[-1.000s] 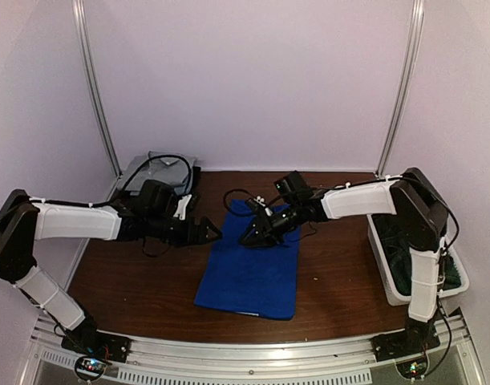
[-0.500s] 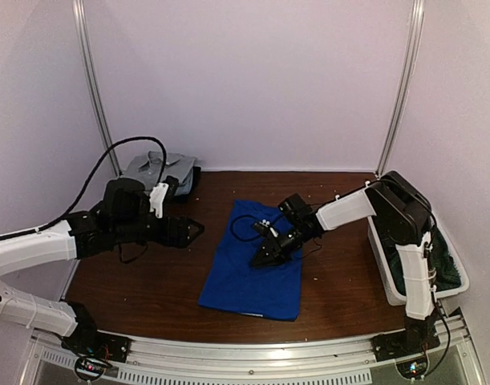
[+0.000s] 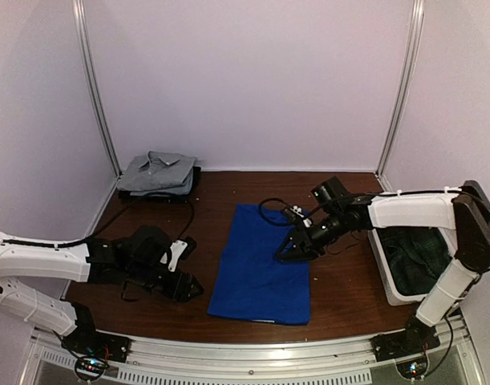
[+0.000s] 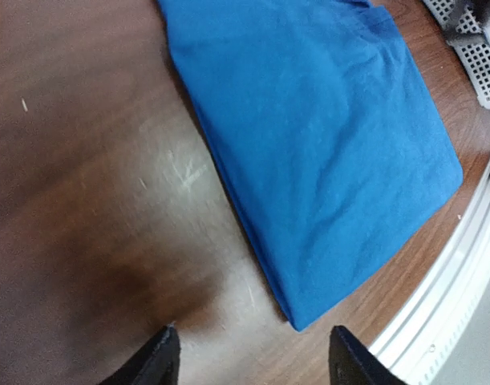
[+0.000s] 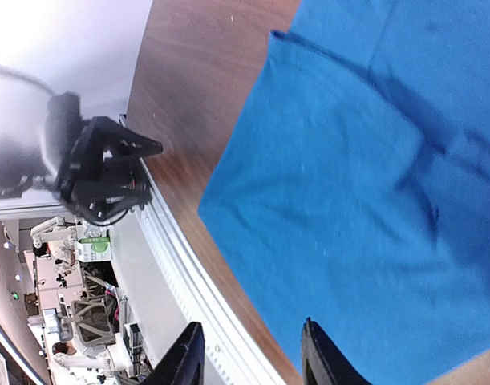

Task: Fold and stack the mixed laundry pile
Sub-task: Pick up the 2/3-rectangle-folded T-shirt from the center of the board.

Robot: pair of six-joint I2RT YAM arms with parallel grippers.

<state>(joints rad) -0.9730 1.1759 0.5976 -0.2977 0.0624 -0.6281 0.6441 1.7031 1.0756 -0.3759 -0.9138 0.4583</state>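
The right gripper grabs the near corner of the royal-blue piece next, opposite the left gripper's corner. Then I fold the near end of the piece over.
A royal-blue piece (image 3: pixel 261 265) lies folded in a long rectangle in the middle of the table. My left gripper (image 3: pixel 192 286) hovers low beside its near left corner, open and empty. From the left wrist, the blue cloth (image 4: pixel 325 136) points that corner between my spread left gripper (image 4: pixel 254 353). My right gripper (image 3: pixel 289 253) hangs over the cloth's right edge, open, holding nothing. The right wrist looks down on the blue cloth (image 5: pixel 373 184) ahead of the right gripper (image 5: pixel 249 353). A folded grey shirt (image 3: pixel 156 172) rests at the back left. A dark green piece (image 3: pixel 417 261) fills the bin.
The white plastic bin (image 3: pixel 382 269) stands at the right edge of the table. A metal rail (image 3: pixel 253 353) runs along the front edge, close to the cloth's near end. Two upright posts stand at the back corners. A black cable loops above the right gripper.
My left arm has drawn back from the cloth's far end to its near left corner, jaws narrowing. My right gripper has slid to the cloth's right edge and opened wider. The cloth has shifted slightly right.
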